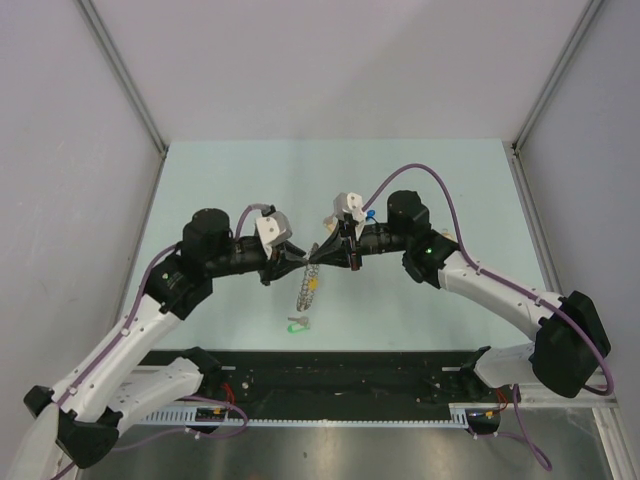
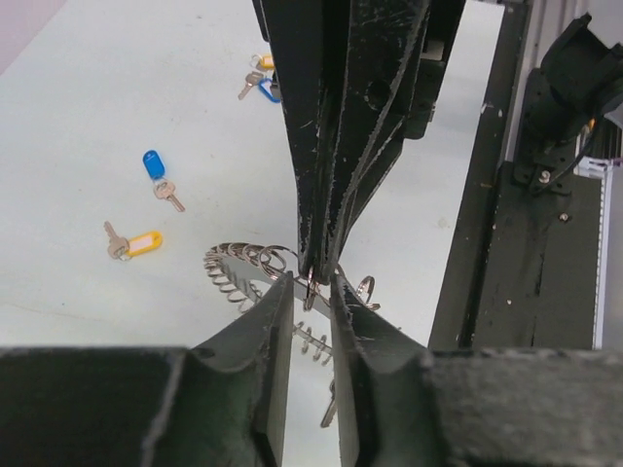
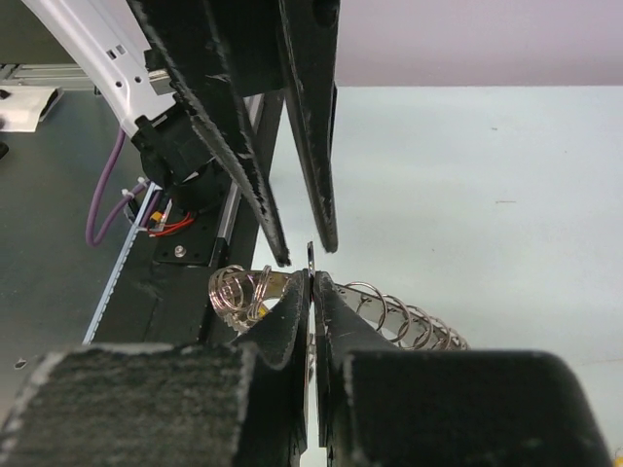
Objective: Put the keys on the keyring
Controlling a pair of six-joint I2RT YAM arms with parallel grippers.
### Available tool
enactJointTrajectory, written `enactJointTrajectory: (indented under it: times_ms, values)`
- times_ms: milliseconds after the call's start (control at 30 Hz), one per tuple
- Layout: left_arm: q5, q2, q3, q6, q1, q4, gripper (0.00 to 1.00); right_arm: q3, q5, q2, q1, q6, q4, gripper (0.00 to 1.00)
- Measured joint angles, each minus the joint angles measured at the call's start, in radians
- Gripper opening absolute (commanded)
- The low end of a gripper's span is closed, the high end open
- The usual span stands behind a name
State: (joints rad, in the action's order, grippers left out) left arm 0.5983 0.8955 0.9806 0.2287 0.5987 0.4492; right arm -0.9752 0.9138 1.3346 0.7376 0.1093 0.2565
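I should grab the keyring with my left gripper next by its thin edge (image 1: 308, 261) (image 2: 311, 294), close beside the right gripper's fingers. The keyring's end then stays free to take keys.
The keyring (image 1: 310, 287), a metal band fringed with small silver rings, hangs above the table where both arms meet. My right gripper (image 3: 311, 280) is shut on a thin edge of the keyring (image 3: 409, 319). My left gripper (image 2: 311, 284) is open, its fingers on either side of the band of the keyring (image 2: 241, 265), just below the right gripper's tips. Keys lie on the table: a green-tagged key (image 1: 297, 325) below the ring, a blue-tagged key (image 2: 156, 172), a yellow-tagged key (image 2: 136, 243) and a small bunch (image 2: 259, 82).
A black rail (image 1: 330, 375) runs along the table's near edge, close under both arms. Grey walls stand to the left, right and back. A blue tag (image 1: 370, 212) shows behind the right wrist.
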Motion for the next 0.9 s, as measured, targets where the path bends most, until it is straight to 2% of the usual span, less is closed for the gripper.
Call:
enactJointTrajectory:
  times_ms: [133, 267, 500, 767, 900]
  values:
    - [-0.012, -0.069, -0.068, -0.016, -0.005, -0.071, 0.4, 0.0, 0.0, -0.001, -0.006, 0.0, -0.011, 0.0]
    - [-0.011, -0.106, -0.12, -0.027, -0.02, -0.116, 0.43, 0.0, 0.0, -0.005, -0.009, 0.0, -0.016, 0.0]
    - [-0.003, -0.09, -0.147, -0.028, -0.031, -0.137, 0.29, 0.0, 0.0, -0.011, -0.009, 0.0, -0.018, 0.0]
    - [0.003, -0.063, -0.146, -0.026, -0.033, -0.141, 0.21, 0.0, 0.0, -0.012, -0.007, 0.001, -0.021, 0.0]
    - [0.013, -0.048, -0.142, -0.025, -0.033, -0.14, 0.2, 0.0, -0.001, -0.012, -0.006, 0.001, -0.022, 0.0]
